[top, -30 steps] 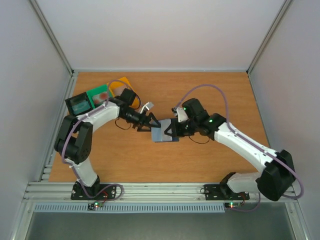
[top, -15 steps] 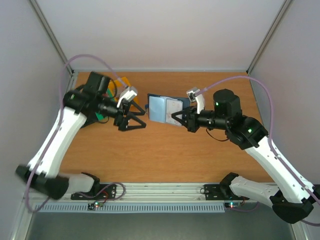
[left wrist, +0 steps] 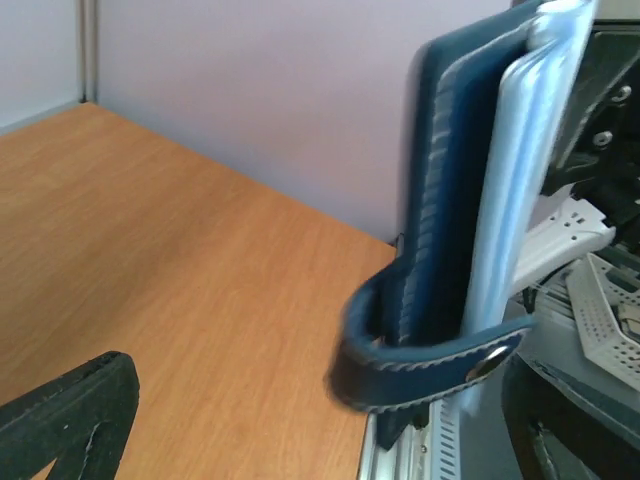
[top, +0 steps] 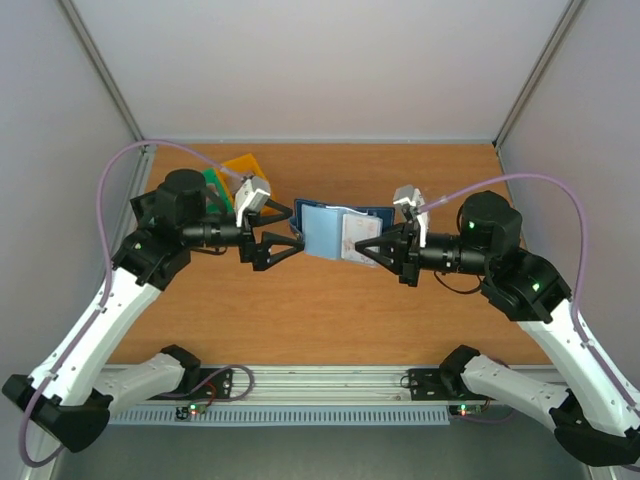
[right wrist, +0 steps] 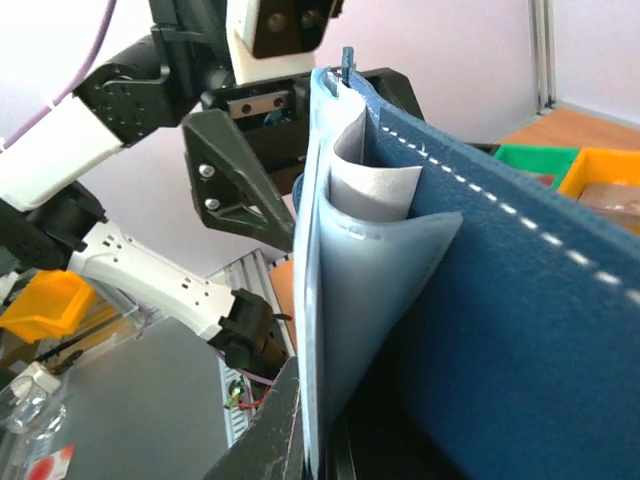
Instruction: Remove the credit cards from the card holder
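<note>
I need to grab the card holder's snap-strap edge (top: 296, 222) (left wrist: 426, 364) with my left gripper next. The inner pocket then stays free for taking the credit cards out.
My right gripper (top: 368, 250) is shut on the right edge of the navy card holder (top: 322, 230) and holds it open and upright in the air. A pale credit card (top: 353, 236) with reddish marks sits in its inner pocket. In the right wrist view the card (right wrist: 375, 185) pokes out of the blue-grey pocket of the holder (right wrist: 520, 330), clamped in my right gripper (right wrist: 335, 450). My left gripper (top: 288, 238) is open and empty at the holder's left edge. In the left wrist view the holder (left wrist: 455, 200) stands edge-on, its snap strap (left wrist: 440, 362) looped low, close ahead of my left gripper (left wrist: 310, 445).
A green bin (top: 212, 184) and a yellow bin (top: 243, 166) stand at the back left behind the left arm; both show in the right wrist view (right wrist: 535, 160). The wooden table (top: 330, 320) lies below both grippers. Grey walls close in three sides.
The card holder was lifted off the table a second ago and now hangs higher and nearer. My left arm has risen, bringing its open gripper to the holder's left edge.
</note>
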